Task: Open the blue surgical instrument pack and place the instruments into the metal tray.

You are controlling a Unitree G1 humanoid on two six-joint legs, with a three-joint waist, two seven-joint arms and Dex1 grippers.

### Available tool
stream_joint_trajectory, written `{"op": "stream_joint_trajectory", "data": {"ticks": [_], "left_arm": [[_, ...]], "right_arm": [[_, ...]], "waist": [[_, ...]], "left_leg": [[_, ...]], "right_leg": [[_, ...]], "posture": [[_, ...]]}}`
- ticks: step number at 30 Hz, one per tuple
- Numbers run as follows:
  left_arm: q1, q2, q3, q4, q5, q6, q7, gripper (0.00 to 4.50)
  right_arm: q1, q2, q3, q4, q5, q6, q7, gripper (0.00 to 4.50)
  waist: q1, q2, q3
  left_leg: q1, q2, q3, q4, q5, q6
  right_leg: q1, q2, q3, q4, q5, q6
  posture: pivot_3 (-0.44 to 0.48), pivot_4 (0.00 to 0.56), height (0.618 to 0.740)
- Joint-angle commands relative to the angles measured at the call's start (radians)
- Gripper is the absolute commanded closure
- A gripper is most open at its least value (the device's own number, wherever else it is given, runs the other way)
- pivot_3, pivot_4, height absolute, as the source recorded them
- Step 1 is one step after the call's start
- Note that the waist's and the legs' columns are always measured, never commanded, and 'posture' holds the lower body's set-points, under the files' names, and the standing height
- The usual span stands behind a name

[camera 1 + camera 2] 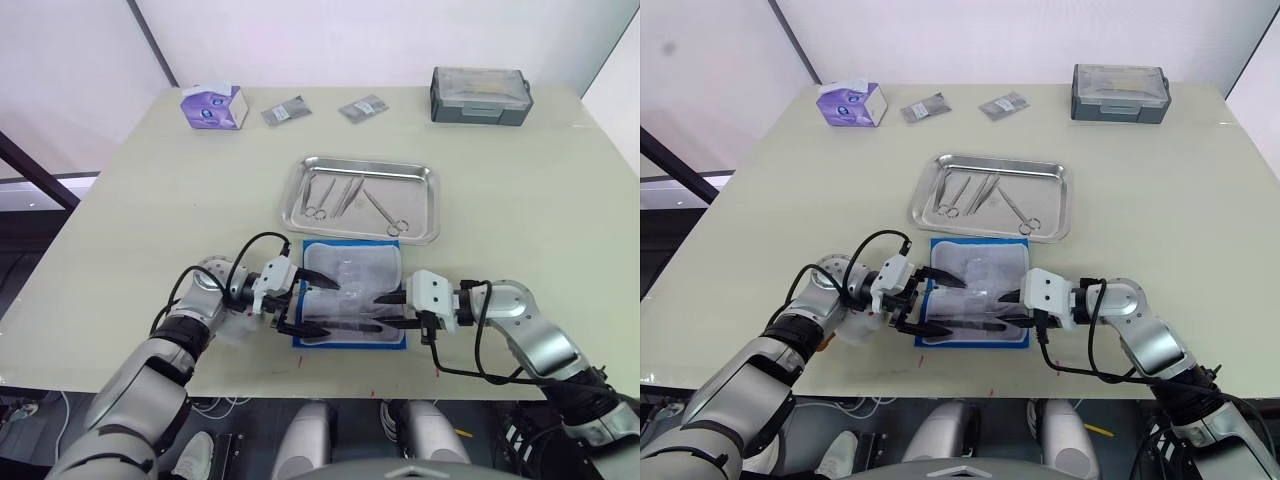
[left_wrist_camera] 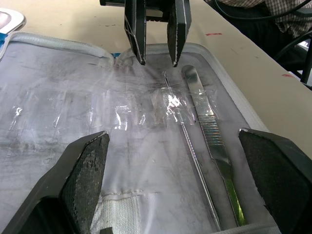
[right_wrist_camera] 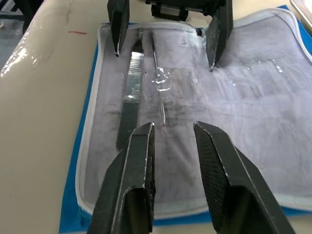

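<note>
A clear plastic band (image 3: 162, 82) holds the probe's middle against the pack, so my right gripper should next grab the thin probe by its exposed pointed end (image 3: 164, 119).
The blue surgical instrument pack (image 1: 350, 296) lies unzipped and flat near the table's front edge, its clear pockets facing up. Two instruments rest in it, a flat metal handle (image 2: 209, 131) and a thin probe (image 2: 195, 161). My left gripper (image 1: 314, 307) is wide open over the pack's left side. From the right, my right gripper (image 1: 392, 310) reaches in, open by a narrow gap, its tips over the probe's pointed end (image 3: 165, 129). The metal tray (image 1: 424, 205) sits just behind the pack and holds several instruments (image 1: 347, 196), among them scissors.
Along the back of the table stand a purple-white tissue box (image 1: 213, 107), two small grey packets (image 1: 286, 111) (image 1: 363, 108) and a grey lidded box (image 1: 481, 95). The table's front edge runs close below the pack.
</note>
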Motion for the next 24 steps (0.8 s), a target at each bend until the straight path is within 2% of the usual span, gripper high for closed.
{"op": "stream_joint_trajectory", "data": {"ticks": [1,12,24], "left_arm": [[0.027,-0.001,-0.038,0.032,0.03,0.021,-0.043,0.0],[0.025,0.0,-0.039,0.032,0.029,0.023,-0.043,0.0],[0.026,0.003,-0.04,0.031,0.031,0.02,-0.043,0.0]], "right_arm": [[-0.014,0.029,0.024,-0.059,-0.007,0.061,-0.027,3.12],[-0.047,0.056,0.052,-0.061,-0.039,0.146,-0.07,3.12],[-0.039,0.058,0.066,-0.04,-0.044,0.151,-0.063,3.12]], "waist": [[0.0,0.0,0.0],[0.0,0.0,0.0],[0.0,0.0,0.0]], "left_leg": [[0.0,0.0,0.0,0.0,0.0,0.0],[0.0,0.0,0.0,0.0,0.0,0.0],[0.0,0.0,0.0,0.0,0.0,0.0]], "right_leg": [[0.0,0.0,0.0,0.0,0.0,0.0],[0.0,0.0,0.0,0.0,0.0,0.0],[0.0,0.0,0.0,0.0,0.0,0.0]], "posture": [[0.0,0.15,0.738],[0.0,0.15,0.738],[0.0,0.15,0.738]]}}
